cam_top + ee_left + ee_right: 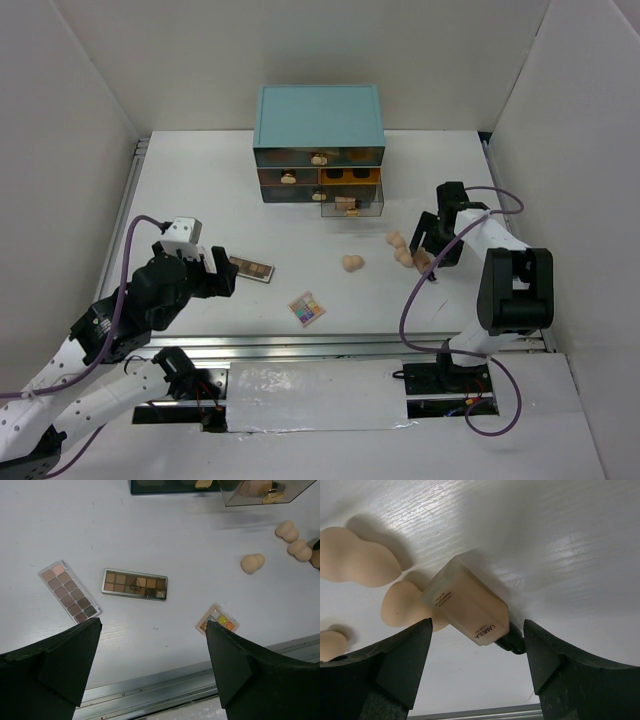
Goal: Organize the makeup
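Observation:
The right gripper's two fingers are on both sides of the beige bottle (423,262) (465,607) but still open, so the bottle would stay lying against the sponge if the robot lifted the right gripper now.
Near the table's left front, my left gripper (152,625) stands open and empty above the surface. Two rectangular eyeshadow palettes (70,591) (134,583) lie beyond its fingers, and the square multicolour palette (218,619) sits by the right fingertip. On the right my other gripper (477,627) is open too. Its fingers straddle a beige bottle (465,607) with a black cap (512,640), which lies on the table untouched. Peach sponges (355,557) (402,607) lie just past the bottle, one against it. Another sponge (352,263) rests mid-table.
The teal chest of drawers (318,120) stands at the back centre with its lower right clear drawer (352,205) pulled out. A metal rail (165,687) runs along the near table edge. White walls enclose the table on three sides.

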